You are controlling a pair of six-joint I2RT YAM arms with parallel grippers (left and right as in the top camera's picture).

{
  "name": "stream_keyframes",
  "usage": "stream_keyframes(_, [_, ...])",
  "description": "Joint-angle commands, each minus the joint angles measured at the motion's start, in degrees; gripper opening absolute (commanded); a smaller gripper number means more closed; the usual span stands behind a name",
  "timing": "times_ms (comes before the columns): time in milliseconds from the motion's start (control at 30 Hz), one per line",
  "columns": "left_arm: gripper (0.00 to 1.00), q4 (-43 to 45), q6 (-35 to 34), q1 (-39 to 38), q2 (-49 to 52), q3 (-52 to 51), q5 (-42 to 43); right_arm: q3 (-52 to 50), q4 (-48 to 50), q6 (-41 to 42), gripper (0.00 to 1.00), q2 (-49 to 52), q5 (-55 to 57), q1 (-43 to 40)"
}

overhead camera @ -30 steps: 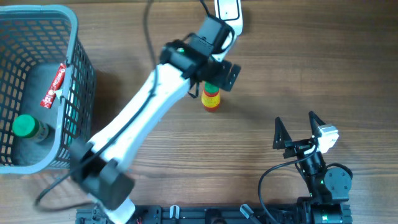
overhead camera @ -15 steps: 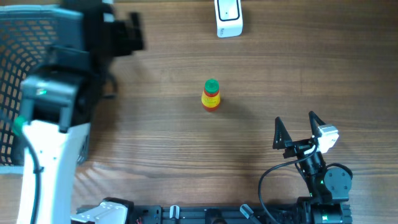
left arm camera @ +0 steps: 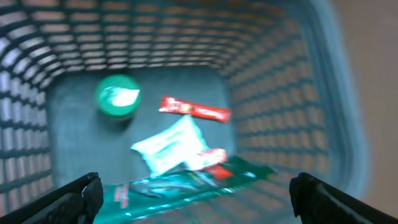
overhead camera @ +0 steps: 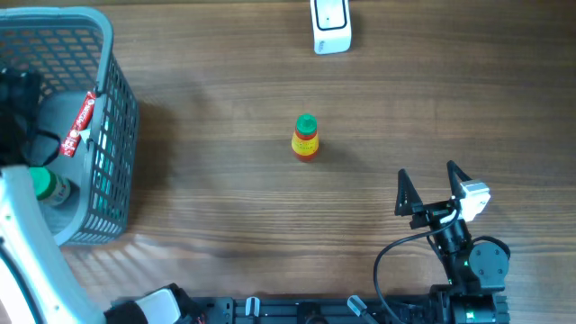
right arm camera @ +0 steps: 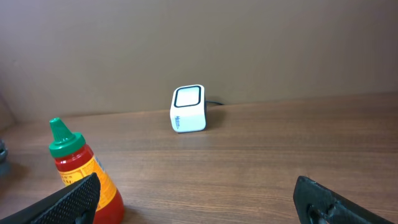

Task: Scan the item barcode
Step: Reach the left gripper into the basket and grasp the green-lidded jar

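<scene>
I next need to take hold of the green-capped bottle with my left gripper by its cap (overhead camera: 42,183) (left arm camera: 118,96) from above, leaving body and base free, to set it upright.
A white barcode scanner (overhead camera: 330,24) stands at the table's far edge, also in the right wrist view (right arm camera: 188,109). A red sauce bottle (overhead camera: 306,138) with a yellow label and green cap stands upright mid-table, free of both grippers. My left gripper (left arm camera: 196,186) is open above the inside of the grey basket (overhead camera: 103,54), with nothing between its fingers. Below it lie a green packet (left arm camera: 186,183), a white packet (left arm camera: 171,143), a red packet (left arm camera: 194,110) and a green-capped bottle (left arm camera: 118,95). My right gripper (overhead camera: 426,173) rests open near the front right, the sauce bottle (right arm camera: 81,165) well off to its left at mid-table.
The white left arm (overhead camera: 22,243) runs along the left edge, over the basket's front. The basket's tall mesh walls (left arm camera: 273,81) surround the left gripper's view. Bare wooden table lies between bottle, scanner and right gripper.
My left arm has swung from the sauce bottle at mid-table leftward to above the basket, leaving the bottle upright. The right arm has not moved.
</scene>
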Motion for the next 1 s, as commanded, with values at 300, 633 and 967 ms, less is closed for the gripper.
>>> stream_keyframes(300, [1.00, -4.52, 2.32, 8.81, 15.41, -3.50, -7.72, -0.07, 0.20, 0.35, 1.00, -0.37, 0.74, 0.39])
stream_keyframes(633, [1.00, 12.35, 11.28, 11.19, 15.45, -18.12, -8.33, -0.04, 0.20, 0.37, 1.00, -0.37, 0.74, 0.37])
stream_keyframes(967, [1.00, 23.69, 11.28, 15.26, 15.45, -26.29, -6.78, -0.04, 0.20, 0.37, 1.00, -0.37, 0.74, 0.37])
